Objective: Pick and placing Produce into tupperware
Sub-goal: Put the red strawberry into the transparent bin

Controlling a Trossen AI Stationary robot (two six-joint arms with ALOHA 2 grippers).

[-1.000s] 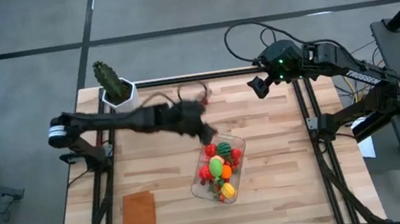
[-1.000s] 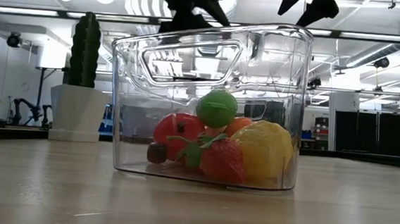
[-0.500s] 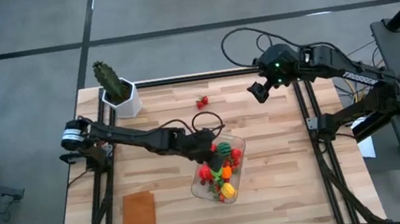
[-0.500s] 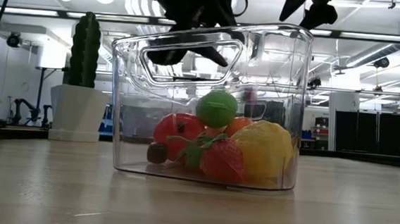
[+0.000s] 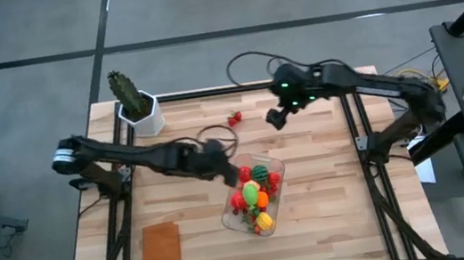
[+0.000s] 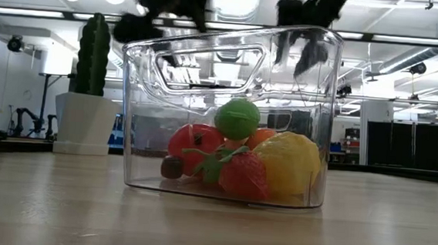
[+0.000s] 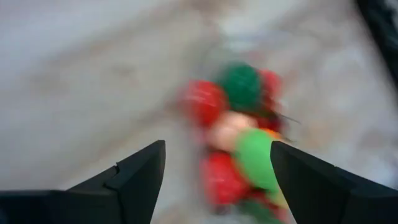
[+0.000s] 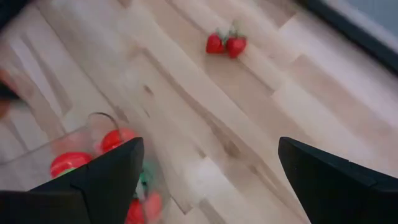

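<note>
I should grab a strawberry of the red pair by its leafy end point(image 5: 237, 113) next with my right gripper. Then it can go into the clear tupperware.
The clear tupperware point(image 5: 277, 170) stands on the wooden table right of centre, and it also shows in the low view point(image 6: 166, 103). It holds several pieces of produce point(image 5: 255, 195), red, green, orange and yellow, which the low view point(image 6: 236, 156) shows too. A red pair of small fruits point(image 5: 234, 118) lies on the bare table farther back and shows in the right wrist view point(image 8: 226, 44). My left gripper point(image 5: 224, 168) is open and empty just left of the tupperware's far end, above the produce point(image 7: 239, 130). My right gripper point(image 5: 274, 119) is open and empty, above the table right of the red pair.
A green cactus in a white pot point(image 5: 132, 100) stands at the table's far left corner. A flat orange-brown rectangle point(image 5: 163, 258) lies at the near left. Black frame rails point(image 5: 355, 145) run along the table's left and right sides. Bare wood lies between the tupperware and the right rail.
My left gripper first went over the tupperware's far end and has since drawn back a little toward the table's left edge. My right gripper has gone toward the table's left, closer to the red pair. The produce in the tupperware has not visibly shifted.
</note>
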